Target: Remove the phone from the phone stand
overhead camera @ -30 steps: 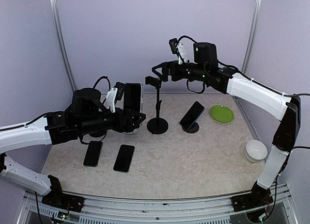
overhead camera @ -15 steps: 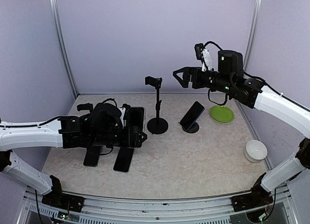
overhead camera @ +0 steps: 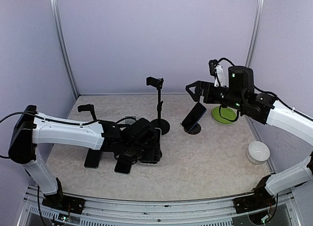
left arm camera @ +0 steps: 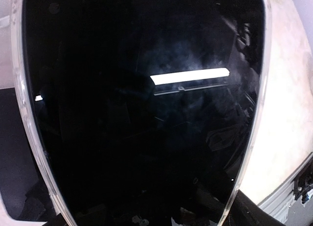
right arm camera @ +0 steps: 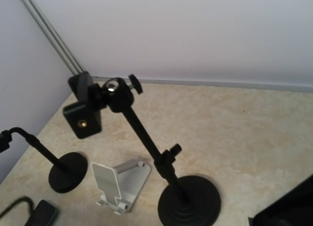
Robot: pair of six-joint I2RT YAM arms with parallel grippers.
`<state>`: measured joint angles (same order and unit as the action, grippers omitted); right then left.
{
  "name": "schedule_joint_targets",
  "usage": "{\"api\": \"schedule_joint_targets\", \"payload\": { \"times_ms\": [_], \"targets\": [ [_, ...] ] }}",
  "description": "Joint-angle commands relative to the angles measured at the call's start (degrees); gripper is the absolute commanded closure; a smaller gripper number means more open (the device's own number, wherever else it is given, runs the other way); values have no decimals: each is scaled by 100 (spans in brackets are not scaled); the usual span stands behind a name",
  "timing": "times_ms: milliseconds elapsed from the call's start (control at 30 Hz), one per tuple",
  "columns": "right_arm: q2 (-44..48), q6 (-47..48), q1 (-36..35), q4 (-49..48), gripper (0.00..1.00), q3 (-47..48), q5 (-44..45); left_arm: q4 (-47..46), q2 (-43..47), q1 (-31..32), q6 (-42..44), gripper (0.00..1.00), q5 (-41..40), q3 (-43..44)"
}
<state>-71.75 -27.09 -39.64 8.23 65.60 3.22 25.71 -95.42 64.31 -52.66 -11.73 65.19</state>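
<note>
The black phone, still above the table and too close beside a flat phone, would drop if my left gripper opened now. I should lower it about 8 cm and move it about 5 cm to the right first, then let go.
My left gripper [overhead camera: 145, 146] is shut on a black phone in a clear case [overhead camera: 155, 150] and holds it low and flat over the table, in front of the tall black stand [overhead camera: 159, 108]. That phone's dark screen [left arm camera: 142, 113] fills most of the left wrist view, with the fingertips showing at its sides at the bottom edge. The tall stand's clamp [overhead camera: 155, 81] is empty; it also shows in the right wrist view [right arm camera: 84, 111]. A second phone [overhead camera: 194, 113] leans on a small round stand [overhead camera: 193, 129]. My right gripper [overhead camera: 194, 89] is open and empty in the air, right of the clamp.
Two black phones [overhead camera: 93, 155] [overhead camera: 125, 160] lie flat at the left front. A white folding stand [right arm camera: 120, 184] and a short black stand [right arm camera: 63, 172] are behind them. A green plate [overhead camera: 224, 114] and a white bowl [overhead camera: 257, 151] sit at the right.
My left arm has brought the phone down from upright to flat by the table and moved it right. My right gripper has drawn back to the right, away from the clamp.
</note>
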Motion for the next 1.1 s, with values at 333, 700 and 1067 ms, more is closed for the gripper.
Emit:
{"api": "schedule_joint_targets", "payload": {
  "times_ms": [333, 700, 1067],
  "targets": [
    [345, -319, -26, 61, 0, -324, 183, 605, -1805, 276, -750, 75, -584, 1575],
    [280, -355, -26, 18, 0, -395, 180, 361, -2356, 202, -670, 68, -366, 1804],
    [100, -264, -18, 63, 0, -178, 194, 311, -2356, 32, -829, 31, 83, 1817]
  ]
}}
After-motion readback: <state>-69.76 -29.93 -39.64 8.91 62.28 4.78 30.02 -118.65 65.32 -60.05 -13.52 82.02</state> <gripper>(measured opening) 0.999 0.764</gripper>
